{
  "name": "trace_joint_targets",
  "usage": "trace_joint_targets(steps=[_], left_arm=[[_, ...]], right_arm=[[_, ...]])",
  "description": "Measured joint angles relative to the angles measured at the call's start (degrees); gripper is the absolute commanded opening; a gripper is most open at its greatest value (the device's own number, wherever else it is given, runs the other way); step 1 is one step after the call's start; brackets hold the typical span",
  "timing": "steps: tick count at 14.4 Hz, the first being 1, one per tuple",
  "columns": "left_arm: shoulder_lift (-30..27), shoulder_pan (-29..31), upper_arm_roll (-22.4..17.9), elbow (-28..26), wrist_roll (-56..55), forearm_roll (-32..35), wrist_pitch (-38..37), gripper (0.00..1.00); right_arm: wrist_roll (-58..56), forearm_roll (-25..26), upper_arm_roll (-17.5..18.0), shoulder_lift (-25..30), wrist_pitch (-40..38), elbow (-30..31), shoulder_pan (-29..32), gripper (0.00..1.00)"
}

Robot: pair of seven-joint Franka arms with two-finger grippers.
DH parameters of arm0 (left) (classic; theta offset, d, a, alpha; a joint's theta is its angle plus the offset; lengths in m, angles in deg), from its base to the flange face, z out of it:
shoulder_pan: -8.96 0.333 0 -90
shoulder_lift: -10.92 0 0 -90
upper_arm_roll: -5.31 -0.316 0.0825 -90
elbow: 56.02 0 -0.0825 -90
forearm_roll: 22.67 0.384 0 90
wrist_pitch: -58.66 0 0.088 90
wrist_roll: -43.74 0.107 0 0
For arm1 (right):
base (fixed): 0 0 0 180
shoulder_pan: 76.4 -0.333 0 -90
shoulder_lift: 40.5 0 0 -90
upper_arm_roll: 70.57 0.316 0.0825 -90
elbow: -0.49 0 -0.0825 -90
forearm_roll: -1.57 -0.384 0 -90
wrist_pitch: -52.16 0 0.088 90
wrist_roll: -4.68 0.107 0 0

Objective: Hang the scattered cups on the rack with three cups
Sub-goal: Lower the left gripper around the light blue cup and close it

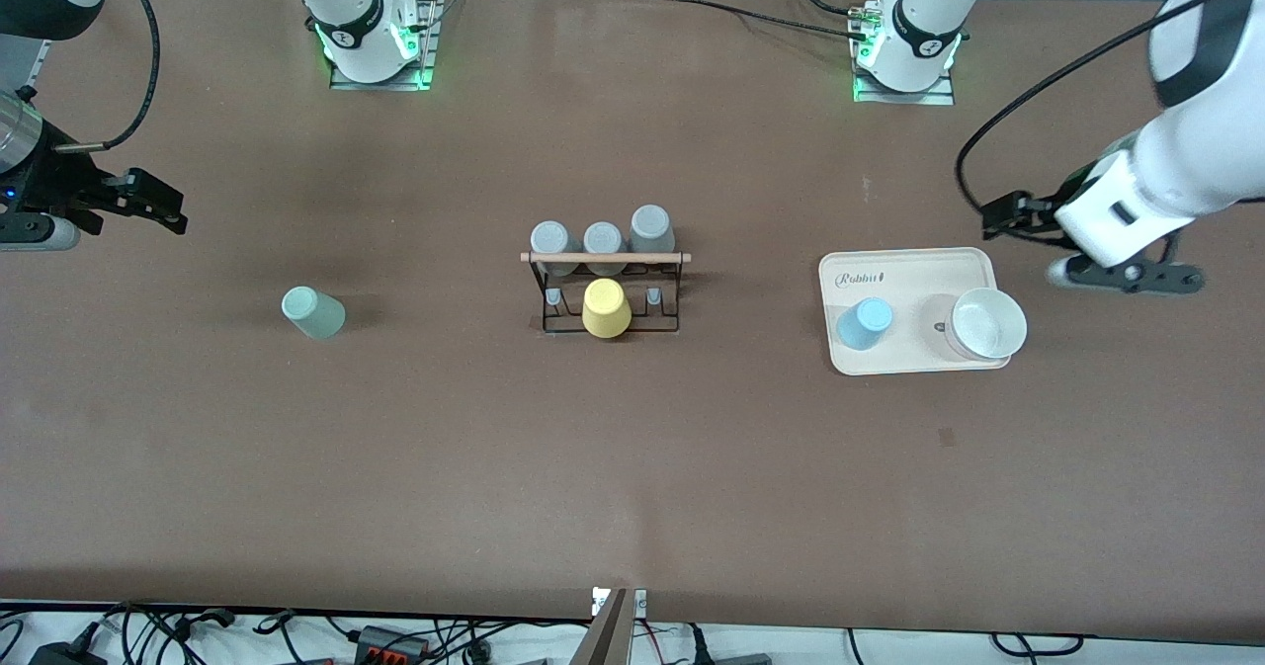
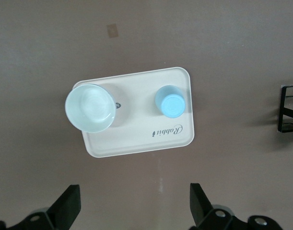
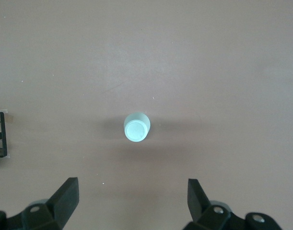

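Observation:
My left gripper is going to grab the cup by its closed base end next, to hang the light blue cup on the rack (image 1: pixel 672 258).
A pale mint green cup (image 1: pixel 313 311) (image 3: pixel 136 127) stands upside down on the brown table toward the right arm's end. A light blue cup (image 1: pixel 865 323) (image 2: pixel 170 101) stands upside down on a cream tray (image 1: pixel 919 268) (image 2: pixel 136 139) toward the left arm's end. The rack (image 1: pixel 672 258), black wire with a wooden rod, is mid-table and carries three grey cups (image 1: pixel 603 238) and a yellow cup (image 1: pixel 606 308). My right gripper (image 1: pixel 94 215) (image 3: pixel 133 203) hovers open and empty, apart from the mint cup. My left gripper (image 1: pixel 1092 247) (image 2: pixel 135 206) hovers open and empty beside the tray.
A white bowl (image 1: pixel 986 323) (image 2: pixel 91 108) sits upright on the tray beside the blue cup. Both arm bases (image 1: pixel 371 33) (image 1: pixel 904 47) stand at the table's edge farthest from the front camera. Bare brown tabletop surrounds the mint cup and the rack.

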Motion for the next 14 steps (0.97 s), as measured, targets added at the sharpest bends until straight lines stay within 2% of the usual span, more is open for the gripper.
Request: trace_joint_targets(steps=[5,11,14], left_arm=[[5.6,-0.1,3.1,-1.4,-7.4,0.0,6.8,1.00],[7.7,-1.2,3.5,-16.1,-10.4,0.0,26.2,1.00],[9.3,-1.7,3.5,-21.5,-12.6,0.0,35.2,1.00]], right_arm=[[0.0,0.0,0.0,-0.2,-0.1,0.0,0.0,1.00],[0.0,0.0,0.0,-0.3,-0.1,0.1,0.0,1.00],[0.0,0.0,0.1,-0.3,-0.1,0.1,0.0,1.00]])
